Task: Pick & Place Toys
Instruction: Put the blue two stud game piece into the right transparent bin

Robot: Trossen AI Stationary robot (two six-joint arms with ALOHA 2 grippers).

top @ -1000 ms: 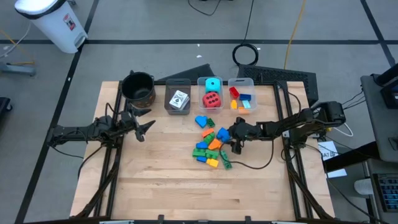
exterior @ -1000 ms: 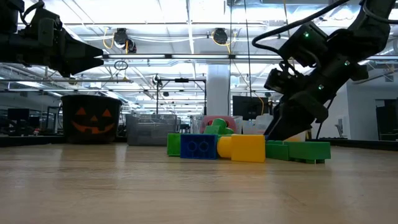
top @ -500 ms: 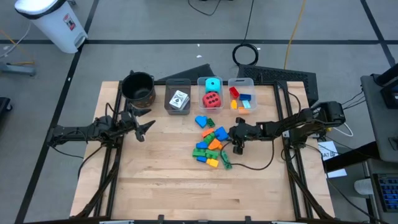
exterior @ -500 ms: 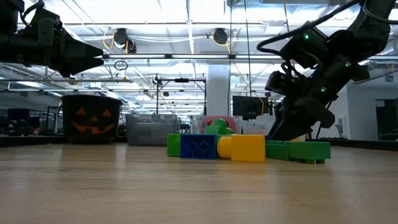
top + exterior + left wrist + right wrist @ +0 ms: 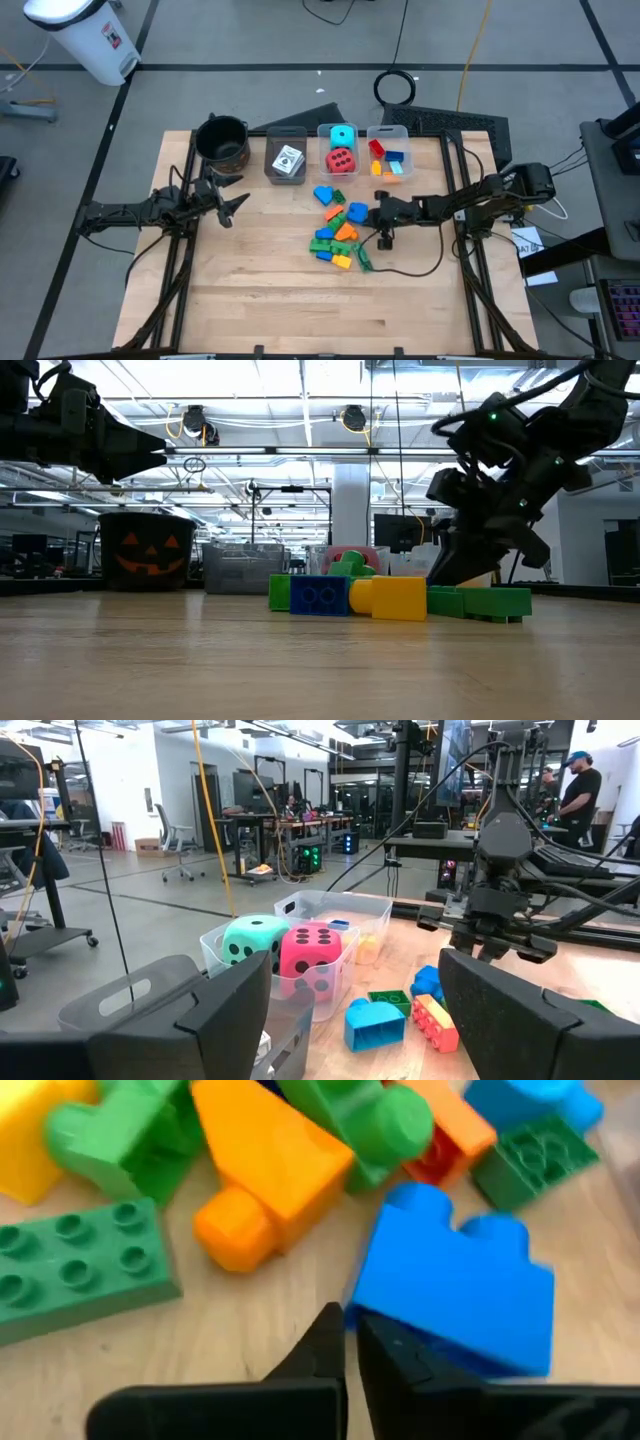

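The right gripper is closed on a corner of the blue brick (image 5: pixel 455 1295), so it will open next and then close on the middle of the brick's near side.
A pile of toys (image 5: pixel 338 232), blue, green, orange and yellow bricks, lies on the wooden table (image 5: pixel 250 300) right of its middle. My right gripper (image 5: pixel 384 238) points down at the pile's right edge. It is closed on a corner of a blue brick (image 5: pixel 455 1295). An orange brick (image 5: pixel 265 1175) and a flat green brick (image 5: pixel 70 1275) lie close by on the wood. My left gripper (image 5: pixel 230 206) hangs open above the table's left part, with nothing between its fingers (image 5: pixel 215 1020). My right gripper has its closed fingers down at the corner of the blue brick. One finger (image 5: pixel 395 1355) lies on each side of the brick's near corner (image 5: pixel 420 1342). The fingers come from above, slanting. The brick rests on the table and only its corner is between the fingers.
At the far edge stand a black pot (image 5: pixel 222 140), a grey bin with white cards (image 5: pixel 287 160), a clear bin with a cyan and a red dotted cube (image 5: pixel 341 150), and a clear bin with bricks (image 5: pixel 388 160). A dark cable (image 5: pixel 410 268) loops on the table near the right arm.
My right gripper has closed on a corner of the blue brick without lifting it, and it has shifted slightly toward the table's right edge. The pile lies as before.
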